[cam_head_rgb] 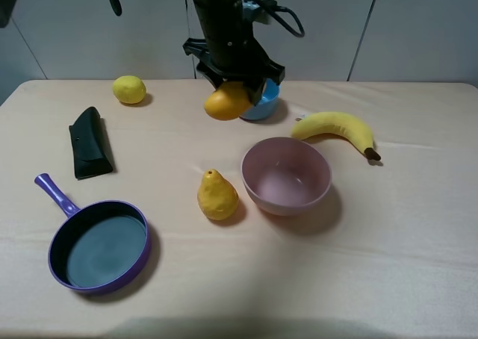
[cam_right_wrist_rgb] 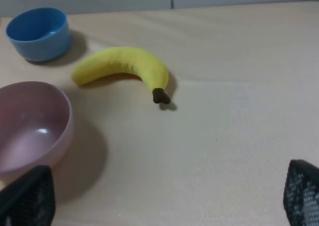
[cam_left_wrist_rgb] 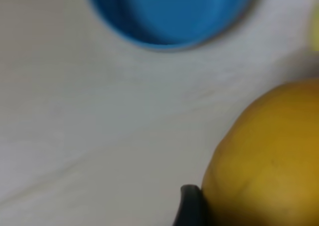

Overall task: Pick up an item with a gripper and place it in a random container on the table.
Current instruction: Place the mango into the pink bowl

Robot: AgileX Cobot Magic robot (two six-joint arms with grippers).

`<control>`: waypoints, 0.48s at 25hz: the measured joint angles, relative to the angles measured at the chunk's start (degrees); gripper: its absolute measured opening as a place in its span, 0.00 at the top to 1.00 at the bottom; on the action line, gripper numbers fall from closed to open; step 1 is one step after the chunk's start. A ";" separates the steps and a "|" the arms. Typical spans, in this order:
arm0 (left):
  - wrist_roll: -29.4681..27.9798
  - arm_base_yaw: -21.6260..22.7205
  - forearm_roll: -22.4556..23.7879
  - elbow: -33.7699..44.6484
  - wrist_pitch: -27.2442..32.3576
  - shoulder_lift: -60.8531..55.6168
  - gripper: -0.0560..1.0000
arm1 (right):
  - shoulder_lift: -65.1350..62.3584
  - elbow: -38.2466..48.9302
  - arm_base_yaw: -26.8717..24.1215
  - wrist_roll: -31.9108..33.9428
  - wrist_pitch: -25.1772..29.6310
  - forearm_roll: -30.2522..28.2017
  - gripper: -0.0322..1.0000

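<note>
The orange-yellow mango hangs high, short of the pale pink bowl (cam_head_rgb: 287, 182), and would miss if I opened. From here, my left gripper should keep holding the mango and move about 13 cm across, over the pink bowl, and about 6 cm down before it opens to let go.
The orange-yellow mango (cam_head_rgb: 226, 102) hangs in my left gripper (cam_head_rgb: 235, 76), lifted above the table's (cam_head_rgb: 388, 264) far middle, just in front of the blue bowl. The claw is shut on it. In the left wrist view the mango (cam_left_wrist_rgb: 269, 156) fills the corner beside one black fingertip (cam_left_wrist_rgb: 189, 206). The pale pink bowl (cam_head_rgb: 287, 182) stands empty, nearer and to the right of the mango; it also shows in the right wrist view (cam_right_wrist_rgb: 30, 126). My right gripper (cam_right_wrist_rgb: 167, 198) is open and empty, its fingers wide apart over the cloth; it is out of the exterior view.
Blue bowl (cam_head_rgb: 267, 104) (cam_left_wrist_rgb: 169, 12) (cam_right_wrist_rgb: 39, 32) behind the mango. Banana (cam_head_rgb: 336, 126) (cam_right_wrist_rgb: 124, 66) right of it. Yellow pear (cam_head_rgb: 216, 196) left of the pink bowl. Lemon (cam_head_rgb: 129, 89) far left. Black case (cam_head_rgb: 89, 142) and purple pan (cam_head_rgb: 101, 246) on the left.
</note>
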 joint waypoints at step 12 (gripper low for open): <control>-1.25 -9.56 0.00 0.00 -4.62 -0.07 0.36 | 0.00 0.00 0.00 0.00 0.00 0.00 0.30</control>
